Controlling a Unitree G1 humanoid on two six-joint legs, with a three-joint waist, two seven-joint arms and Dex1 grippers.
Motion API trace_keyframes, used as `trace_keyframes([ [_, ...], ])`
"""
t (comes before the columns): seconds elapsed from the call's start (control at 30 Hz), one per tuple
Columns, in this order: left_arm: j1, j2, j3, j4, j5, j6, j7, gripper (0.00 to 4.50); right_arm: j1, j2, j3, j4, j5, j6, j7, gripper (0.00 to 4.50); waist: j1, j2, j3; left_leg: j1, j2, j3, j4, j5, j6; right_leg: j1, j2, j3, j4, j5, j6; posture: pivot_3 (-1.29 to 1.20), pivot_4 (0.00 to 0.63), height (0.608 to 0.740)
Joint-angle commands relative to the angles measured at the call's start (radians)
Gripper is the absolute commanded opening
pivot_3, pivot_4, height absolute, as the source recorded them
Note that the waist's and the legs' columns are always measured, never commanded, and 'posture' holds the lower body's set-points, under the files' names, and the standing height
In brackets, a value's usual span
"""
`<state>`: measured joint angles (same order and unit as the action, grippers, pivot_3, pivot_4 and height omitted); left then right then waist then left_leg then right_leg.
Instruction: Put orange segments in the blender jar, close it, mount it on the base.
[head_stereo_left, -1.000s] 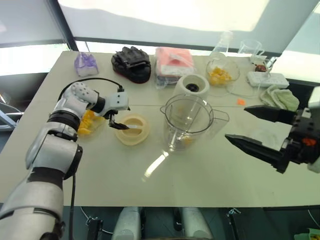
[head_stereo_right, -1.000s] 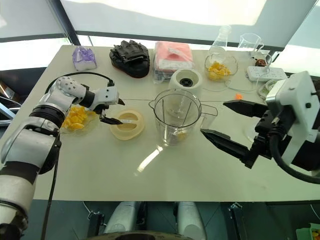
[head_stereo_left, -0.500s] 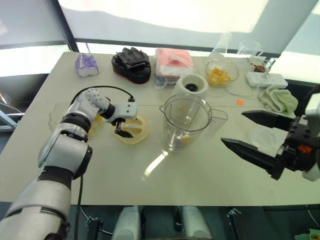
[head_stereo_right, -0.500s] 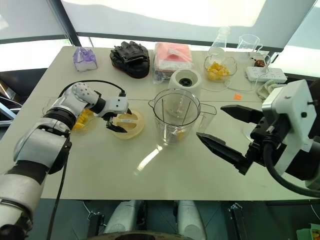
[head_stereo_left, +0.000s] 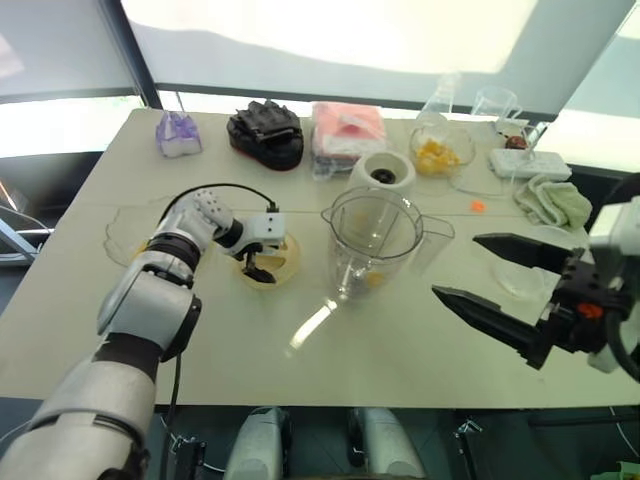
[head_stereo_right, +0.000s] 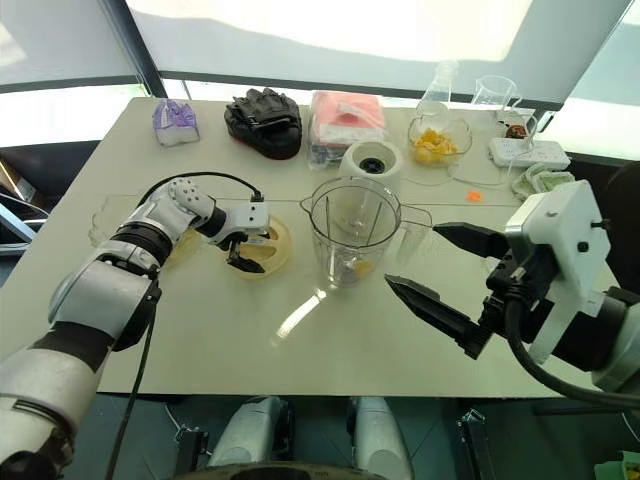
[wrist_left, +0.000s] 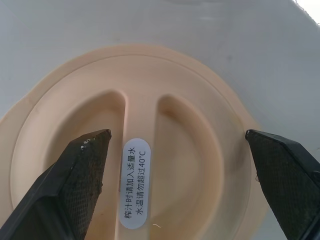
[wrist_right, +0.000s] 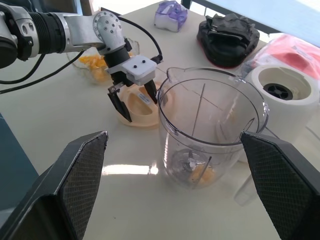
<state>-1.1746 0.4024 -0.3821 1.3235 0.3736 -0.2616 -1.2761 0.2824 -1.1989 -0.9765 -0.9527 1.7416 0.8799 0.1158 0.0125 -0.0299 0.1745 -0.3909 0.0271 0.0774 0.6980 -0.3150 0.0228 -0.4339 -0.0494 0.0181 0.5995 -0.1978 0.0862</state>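
I will next grab the lid with my left gripper by its narrow central ridge (wrist_left: 136, 170) between the hollows, because the lid's round disc is too wide for my fingers.
The clear blender jar (head_stereo_left: 372, 245) stands upright mid-table with no lid on it and a few orange segments (wrist_right: 202, 172) at its bottom. More orange segments fill a glass bowl (head_stereo_left: 435, 155) at the back right, and others lie in a bowl (wrist_right: 95, 65) behind my left arm. The cream-white base (head_stereo_left: 384, 172) sits just behind the jar. My left gripper (head_stereo_left: 262, 262) hangs open, pointing down just above the flat cream lid (wrist_left: 180, 100), its fingers apart on either side of the lid's raised ridge. To the right of the jar, my right gripper (head_stereo_left: 455, 267) is open and holds nothing.
Along the back edge are a purple bag (head_stereo_left: 176, 135), a black glove (head_stereo_left: 266, 130), a pink packet (head_stereo_left: 347, 125), a flask (head_stereo_left: 440, 95), a beaker (head_stereo_left: 497, 100) and a power strip (head_stereo_left: 530, 162). A green cloth (head_stereo_left: 552, 200) and a tiny orange scrap (head_stereo_left: 478, 206) lie at the right.
My left gripper has moved down and rightward from beside the left bowl to over the cream lid. The right gripper has shifted a little leftward and toward the front. The camera view has tilted a little.
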Motion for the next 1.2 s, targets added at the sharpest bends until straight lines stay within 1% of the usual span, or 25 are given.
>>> trace_keyframes([
  [0.03,0.007,0.001,-0.017,0.011,0.036,0.019,0.036,3.24,0.001,0.003,-0.010,-0.013,-0.014,-0.028,0.002,4.50,0.000,0.000,-0.001,0.001,0.000,0.000,0.000,0.000,0.000,0.001,0.000,0.000,0.000,0.000,-0.001,0.00,0.150,0.740],
  [0.13,0.017,-0.007,-0.011,0.015,0.036,0.042,0.046,1.78,0.004,0.001,-0.007,-0.013,-0.023,-0.032,0.005,4.50,-0.004,0.003,-0.006,0.002,0.001,0.000,0.000,0.000,0.000,0.001,0.000,0.000,0.000,0.001,-0.001,0.00,0.150,0.740],
  [0.17,0.020,-0.008,-0.010,0.016,0.038,0.043,0.049,1.37,0.005,0.000,-0.007,-0.012,-0.027,-0.032,0.007,4.50,-0.006,0.003,-0.006,0.002,0.001,0.001,0.000,0.000,0.000,0.001,0.000,0.001,0.000,0.001,-0.001,0.00,0.150,0.740],
  [0.23,0.027,-0.008,-0.011,0.015,0.046,0.039,0.056,0.29,0.009,0.000,-0.006,-0.011,-0.036,-0.031,0.012,4.50,-0.003,0.003,-0.006,0.001,0.002,0.001,0.000,0.000,0.000,0.001,0.002,0.000,0.000,0.001,-0.001,0.00,0.150,0.740],
  [0.27,0.031,-0.007,-0.011,0.015,0.049,0.038,0.061,0.23,0.010,0.000,-0.004,-0.011,-0.040,-0.032,0.014,4.50,-0.001,0.003,-0.006,0.001,0.002,0.001,0.000,0.000,0.000,0.001,0.002,0.000,0.000,0.001,-0.001,0.00,0.150,0.740],
  [0.5,0.038,0.007,0.011,0.006,0.034,0.021,0.059,0.23,0.003,-0.001,0.030,-0.004,-0.074,-0.037,0.029,4.50,-0.001,0.003,-0.009,0.001,0.002,0.001,0.000,0.000,0.000,0.000,0.001,0.001,0.000,0.001,-0.001,0.00,0.150,0.740],
  [0.6,0.007,0.031,0.057,-0.012,-0.013,0.004,0.017,0.23,0.000,0.004,0.062,-0.002,-0.087,-0.044,0.034,4.50,-0.004,0.003,-0.009,0.001,0.002,0.001,0.000,0.000,0.000,0.000,0.001,0.001,0.000,0.001,-0.002,0.00,0.150,0.740],
  [0.7,-0.043,0.063,0.116,-0.041,-0.078,0.010,-0.063,0.23,0.031,0.033,0.090,-0.015,-0.117,-0.034,0.048,4.50,-0.001,0.003,-0.008,-0.002,0.002,0.001,0.000,0.000,0.000,-0.003,0.002,0.000,0.000,0.001,-0.002,0.00,0.150,0.740],
  [0.83,-0.115,0.104,0.168,-0.086,-0.132,0.051,-0.132,0.23,0.092,0.101,0.155,-0.025,-0.222,-0.030,0.091,4.50,0.004,0.002,-0.008,-0.007,0.002,0.000,0.000,0.000,0.000,-0.007,0.003,0.000,0.000,0.001,-0.002,0.00,0.150,0.740],
  [0.93,-0.181,0.143,0.200,-0.128,-0.166,0.069,-0.186,0.23,0.111,0.143,0.235,-0.013,-0.325,-0.046,0.132,4.50,0.001,0.002,-0.008,-0.009,0.001,0.000,0.000,0.000,0.000,-0.008,0.002,0.000,-0.001,0.001,-0.002,0.00,0.150,0.740],
  [1.1,-0.291,0.157,0.238,-0.158,-0.220,0.118,-0.243,0.23,0.117,0.183,0.325,0.017,-0.457,-0.061,0.195,4.50,0.000,0.002,-0.008,-0.009,0.000,0.001,0.001,0.000,0.000,-0.008,0.002,0.001,-0.002,0.001,-0.002,0.00,0.150,0.740],
  [1.2,-0.357,0.159,0.246,-0.158,-0.232,0.104,-0.254,0.23,0.122,0.193,0.333,0.033,-0.510,-0.069,0.232,4.50,0.001,0.002,-0.008,-0.009,0.000,0.001,0.001,0.000,0.000,-0.008,0.003,0.001,-0.001,0.001,-0.001,0.00,0.150,0.740],
])
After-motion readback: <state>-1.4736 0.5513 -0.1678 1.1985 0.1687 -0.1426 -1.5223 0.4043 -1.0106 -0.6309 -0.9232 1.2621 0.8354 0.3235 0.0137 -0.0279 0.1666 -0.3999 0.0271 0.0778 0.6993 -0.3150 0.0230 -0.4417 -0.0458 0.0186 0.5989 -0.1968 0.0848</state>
